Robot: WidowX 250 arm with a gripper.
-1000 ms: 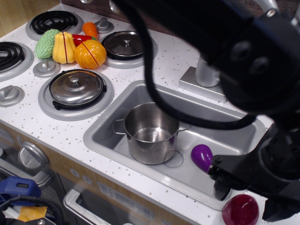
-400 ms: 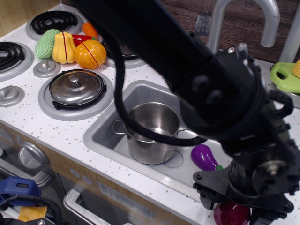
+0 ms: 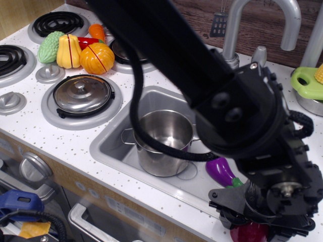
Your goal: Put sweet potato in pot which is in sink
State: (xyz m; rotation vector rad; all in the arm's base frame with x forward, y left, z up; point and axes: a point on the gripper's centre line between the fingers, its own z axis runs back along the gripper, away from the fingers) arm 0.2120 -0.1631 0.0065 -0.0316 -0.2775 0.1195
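Note:
The robot needs to put the sweet potato in the pot in the sink, so its gripper should grab the rounded sides of the sweet potato [image 3: 248, 234] next.
The sweet potato [image 3: 248, 234] is a glossy dark red oval on the white counter at the front right of the sink [image 3: 108, 143]. Only its lower part shows under my gripper. My gripper [image 3: 255, 228] hangs straight over it with a black finger [image 3: 225, 218] on either side, jaws still spread. The steel pot [image 3: 161, 136] stands upright and empty at the sink's left, well left of the gripper. My black arm hides the sink's back right part.
A purple eggplant [image 3: 222, 171] lies in the sink between pot and gripper. A grey lid [image 3: 83, 94] sits on a burner at the left. Toy vegetables [image 3: 75, 50] lie behind it. The faucet [image 3: 237, 25] stands at the back, a green board [image 3: 308, 80] at the right.
My gripper has come down over the sweet potato, so its fingers now straddle it and hide most of it. The arm has moved mostly downward.

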